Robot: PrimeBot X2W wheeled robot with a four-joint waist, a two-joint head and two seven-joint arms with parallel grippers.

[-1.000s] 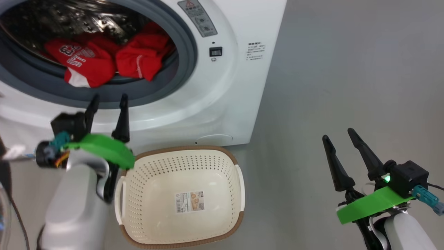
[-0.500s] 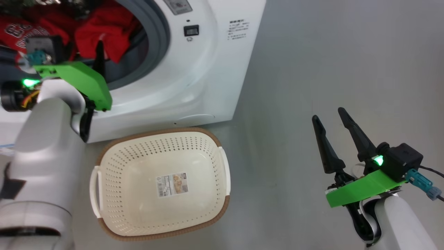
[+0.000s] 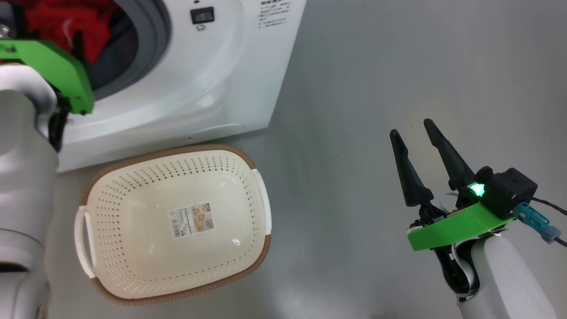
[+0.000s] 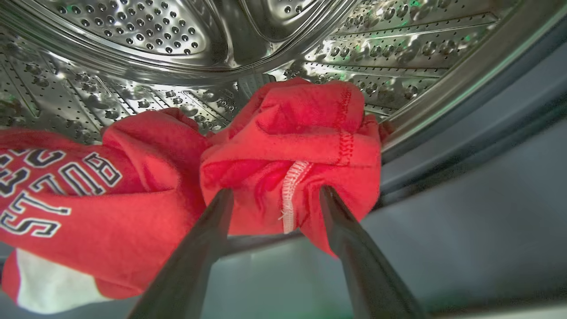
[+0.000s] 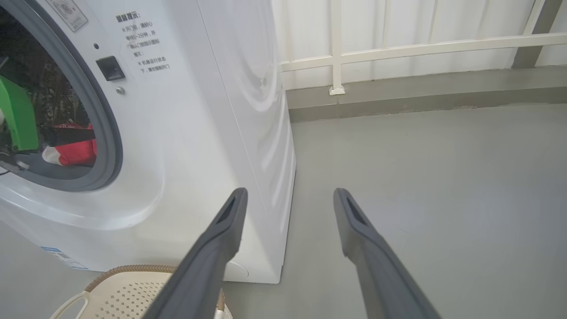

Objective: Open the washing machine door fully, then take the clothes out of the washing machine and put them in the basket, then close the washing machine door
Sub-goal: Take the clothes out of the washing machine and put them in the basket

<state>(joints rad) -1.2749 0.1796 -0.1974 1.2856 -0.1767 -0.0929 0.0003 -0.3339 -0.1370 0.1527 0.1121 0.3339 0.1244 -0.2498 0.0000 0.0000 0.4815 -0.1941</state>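
Note:
My left gripper is going to pick up the bunched red garment next by its white-stitched fold (image 4: 289, 202), which hangs loose over the gasket while the rest lies heaped behind.
The washing machine (image 3: 212, 75) stands at the upper left with its drum mouth uncovered; the washing machine door is out of view. Inside the steel drum (image 4: 186, 40) lie the clothes: a red jersey with white lettering (image 4: 66, 199) and a second red garment with white stitching (image 4: 292, 137). My left gripper (image 4: 275, 195) is open in the drum mouth, one fingertip on each side of a fold of that second garment. Its green bracket (image 3: 53, 66) sits at the gasket. The cream basket (image 3: 106, 266) lies on the floor before the machine. My right gripper (image 3: 412, 133) hangs open over bare floor.
A paper label (image 3: 192, 220) lies on the basket's bottom. Grey floor (image 3: 376, 66) spreads to the right of the machine. A white railing and wall (image 5: 398, 44) close off the far side. The basket's rim (image 5: 128, 270) lies just left of my right fingers.
The head camera has swung, sliding the scene left and up. My left gripper has gone from outside the drum mouth down into it, to the red garment. The right gripper stays open.

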